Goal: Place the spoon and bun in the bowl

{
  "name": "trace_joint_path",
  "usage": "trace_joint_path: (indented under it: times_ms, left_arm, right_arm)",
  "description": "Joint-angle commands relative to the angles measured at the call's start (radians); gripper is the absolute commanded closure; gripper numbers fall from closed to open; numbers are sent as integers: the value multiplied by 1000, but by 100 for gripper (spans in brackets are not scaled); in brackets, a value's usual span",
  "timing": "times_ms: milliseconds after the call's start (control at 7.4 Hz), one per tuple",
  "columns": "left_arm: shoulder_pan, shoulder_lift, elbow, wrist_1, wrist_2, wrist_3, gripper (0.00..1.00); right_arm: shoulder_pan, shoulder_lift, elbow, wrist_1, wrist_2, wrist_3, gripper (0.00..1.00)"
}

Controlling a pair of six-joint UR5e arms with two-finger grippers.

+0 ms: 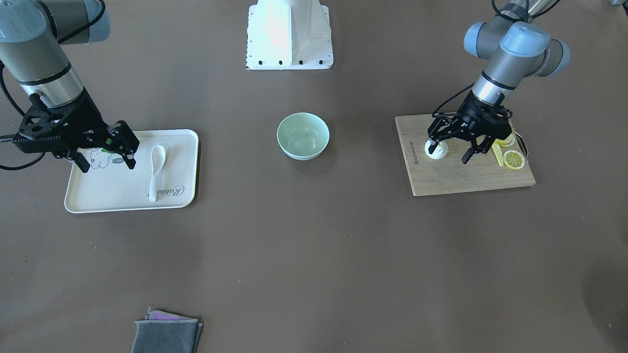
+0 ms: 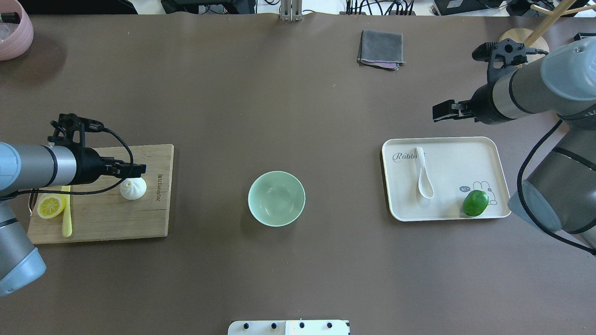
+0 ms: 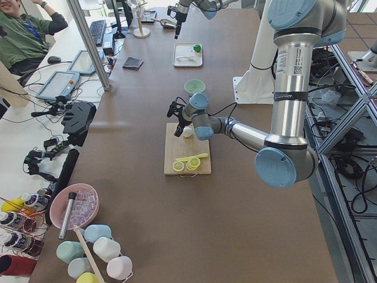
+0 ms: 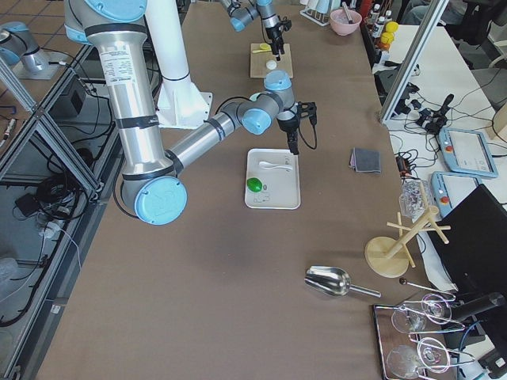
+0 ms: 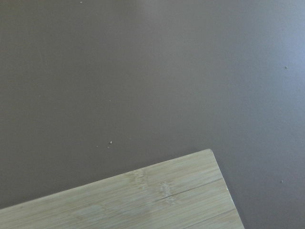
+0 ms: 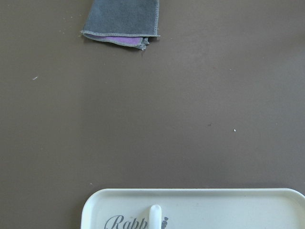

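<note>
My left gripper grabs the small white bun by its rounded sides next, so that the bun (image 1: 437, 153) gets into the mint-green bowl (image 1: 302, 136).
The white bun (image 1: 437, 153) sits on the wooden cutting board (image 1: 456, 179), also in the overhead view (image 2: 133, 188). My left gripper (image 1: 449, 152) is open low over the board, one fingertip (image 1: 432, 146) right at the bun; I cannot tell if it touches. The white spoon (image 1: 157, 171) lies on the cream tray (image 1: 122, 198), also overhead (image 2: 423, 177). My right gripper (image 1: 107, 163) is open and empty above the tray, beside the spoon. The mint-green bowl (image 1: 302, 136) stands empty mid-table between board and tray.
Lemon slices (image 1: 513, 160) and a thin yellow knife (image 2: 66, 218) lie on the board beyond the bun. A green lime (image 2: 475, 203) sits on the tray corner. A folded grey cloth (image 2: 381, 49) lies at the near table edge. The robot base (image 1: 289, 34) stands behind the bowl.
</note>
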Motion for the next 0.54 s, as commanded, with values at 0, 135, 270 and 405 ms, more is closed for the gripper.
trace_joint_path:
  times_ms: [0, 135, 270, 405]
  left_arm:
    - [61, 46, -34, -1, 75, 43, 8]
    - [70, 80, -64, -1, 80, 64, 9]
    - [76, 92, -68, -1, 97, 92, 11]
    - [111, 95, -68, -1, 145, 95, 11]
  right_arm:
    - [0, 0, 0, 0, -1, -2, 0]
    - [0, 0, 0, 0, -1, -2, 0]
    - [0, -1, 0, 0, -1, 0, 0]
    - [0, -1, 0, 0, -1, 0, 0]
